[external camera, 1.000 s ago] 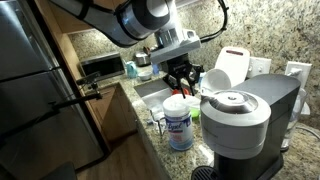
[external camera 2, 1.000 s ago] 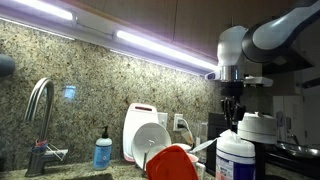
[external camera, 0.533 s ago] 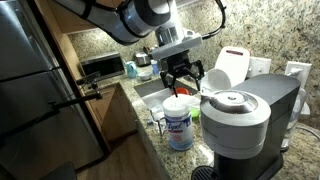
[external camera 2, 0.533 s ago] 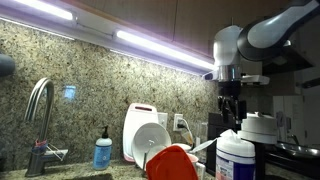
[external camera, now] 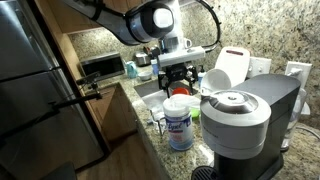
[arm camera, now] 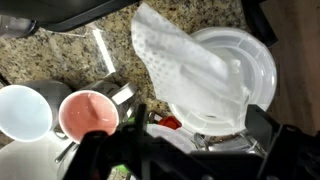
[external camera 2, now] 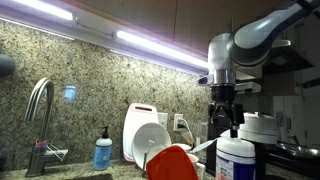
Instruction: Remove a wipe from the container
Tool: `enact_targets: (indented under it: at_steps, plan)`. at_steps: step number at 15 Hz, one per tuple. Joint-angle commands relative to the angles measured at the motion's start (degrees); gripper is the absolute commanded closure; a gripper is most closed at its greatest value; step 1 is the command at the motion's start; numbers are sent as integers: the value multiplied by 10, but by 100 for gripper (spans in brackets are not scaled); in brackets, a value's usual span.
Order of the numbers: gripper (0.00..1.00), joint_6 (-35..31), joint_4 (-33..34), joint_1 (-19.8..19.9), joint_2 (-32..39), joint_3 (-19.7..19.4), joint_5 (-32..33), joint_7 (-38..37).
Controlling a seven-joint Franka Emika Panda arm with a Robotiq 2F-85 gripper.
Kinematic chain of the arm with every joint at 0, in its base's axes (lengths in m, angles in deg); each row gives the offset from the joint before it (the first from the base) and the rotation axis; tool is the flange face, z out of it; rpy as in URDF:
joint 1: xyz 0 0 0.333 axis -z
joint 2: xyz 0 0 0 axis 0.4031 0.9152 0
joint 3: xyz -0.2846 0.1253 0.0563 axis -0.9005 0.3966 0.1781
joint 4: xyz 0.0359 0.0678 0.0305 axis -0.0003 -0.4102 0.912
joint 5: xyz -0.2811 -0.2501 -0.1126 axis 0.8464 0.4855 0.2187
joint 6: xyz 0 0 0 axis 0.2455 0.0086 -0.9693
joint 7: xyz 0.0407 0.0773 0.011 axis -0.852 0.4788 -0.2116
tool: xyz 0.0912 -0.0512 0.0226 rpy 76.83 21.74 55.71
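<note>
My gripper should next pull the wipe free by the loose portion of the white wipe (arm camera: 172, 52) above the container's lid.
The container (external camera: 180, 123) is a white canister with a blue-and-white label, standing on the granite counter beside the coffee machine; it also shows at the bottom of an exterior view (external camera 2: 237, 156). In the wrist view its round white lid (arm camera: 255, 65) lies below me, and a white textured wipe (arm camera: 172, 52) sticks out of it and drapes to the left. My gripper (external camera: 179, 76) hangs a little above the container with its fingers spread, open and empty. Both dark fingers (arm camera: 268, 128) frame the lid's lower edge.
A grey coffee machine (external camera: 245, 115) stands right next to the container. A white cutting board with a red-edged handle slot is behind it. A pink cup (arm camera: 88, 115) and a white cup (arm camera: 25, 110) sit by the sink. A faucet (external camera 2: 40, 110) and soap bottle (external camera 2: 103, 150) stand along the wall.
The jaws have spread from nearly shut to wide and have not yet gripped the wipe. The gripper has shifted a little sideways above the container.
</note>
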Motion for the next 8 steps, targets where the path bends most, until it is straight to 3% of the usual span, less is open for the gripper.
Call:
enact_targets:
  at_steps: [1, 8]
  plan:
    - [0, 25, 29, 6, 19, 3, -5, 22]
    - [0, 66, 27, 12, -2, -9, 0, -6]
